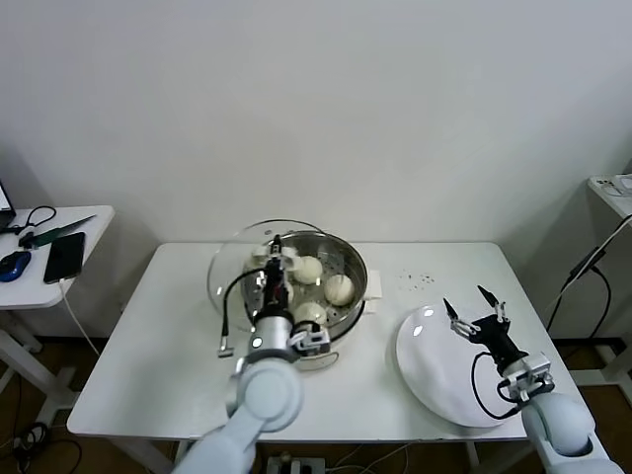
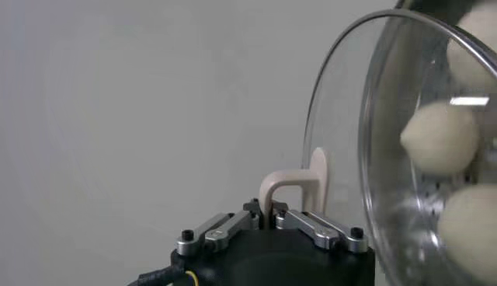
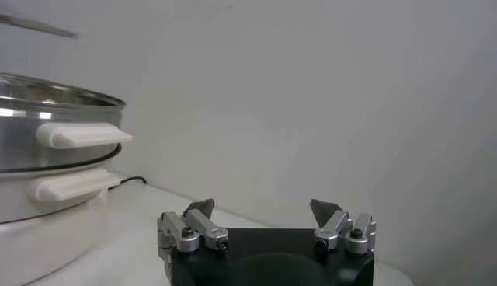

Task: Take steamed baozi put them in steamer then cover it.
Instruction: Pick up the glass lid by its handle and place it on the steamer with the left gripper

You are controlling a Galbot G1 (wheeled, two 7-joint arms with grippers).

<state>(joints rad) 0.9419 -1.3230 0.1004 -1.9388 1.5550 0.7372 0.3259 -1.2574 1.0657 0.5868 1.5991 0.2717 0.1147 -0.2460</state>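
Note:
The cover tilts out past the steamer's rim (image 1: 351, 252) and would fall short if released now. My left gripper should first move the glass cover (image 1: 229, 262) about 7 cm to the right, over the steamer, and lower it about 3 cm, then let go.
The steel steamer (image 1: 348, 259) stands mid-table with three baozi (image 1: 339, 288) showing on its perforated tray; a fourth is hidden from me. My left gripper (image 1: 277, 259) is shut on the white bar handle (image 2: 286, 186) of the clear glass cover (image 1: 229, 262). It holds the cover tilted over the steamer's left side. In the left wrist view the baozi (image 2: 439, 137) show through the glass (image 2: 342, 140). My right gripper (image 1: 474, 314) is open and empty above the white plate (image 1: 439, 370). The steamer's white side handle (image 3: 81, 134) shows in the right wrist view, left of that gripper (image 3: 262, 210).
A side table (image 1: 84, 259) at the left carries a phone (image 1: 65, 256), a mouse (image 1: 14, 264) and cables. A few dark specks (image 1: 419, 280) lie on the table right of the steamer. Another white surface (image 1: 612, 188) stands at the far right with a cable hanging.

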